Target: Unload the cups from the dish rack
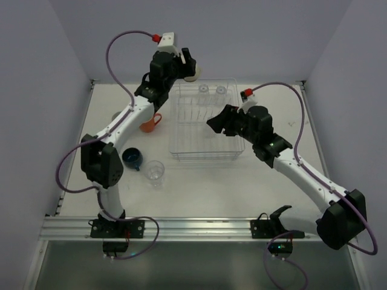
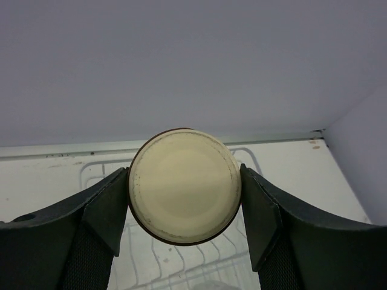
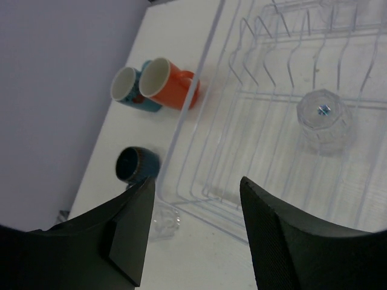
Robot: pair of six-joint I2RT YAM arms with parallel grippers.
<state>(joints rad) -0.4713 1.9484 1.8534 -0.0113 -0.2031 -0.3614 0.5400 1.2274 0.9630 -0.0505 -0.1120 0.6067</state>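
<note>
My right gripper is to set the brown cup upright, so next it needs to grab the brown cup by the cup's rim, opposite its cream base.
My left gripper hangs raised over the far left corner of the dish rack, shut on the brown handleless cup. The cup's cream base faces the left wrist camera, with a finger against each side. My right gripper is open and holds nothing; it hovers above the rack's middle. Two clear tumblers stand at the rack's far end, and one upturned tumbler shows in the right wrist view. Left of the rack, on the table, are an orange mug, a dark blue mug and a clear tumbler.
A light blue mug lies beside the orange mug, under my left arm in the top view. Upright prongs line the rack floor. Walls close in the table on the left, far and right sides.
</note>
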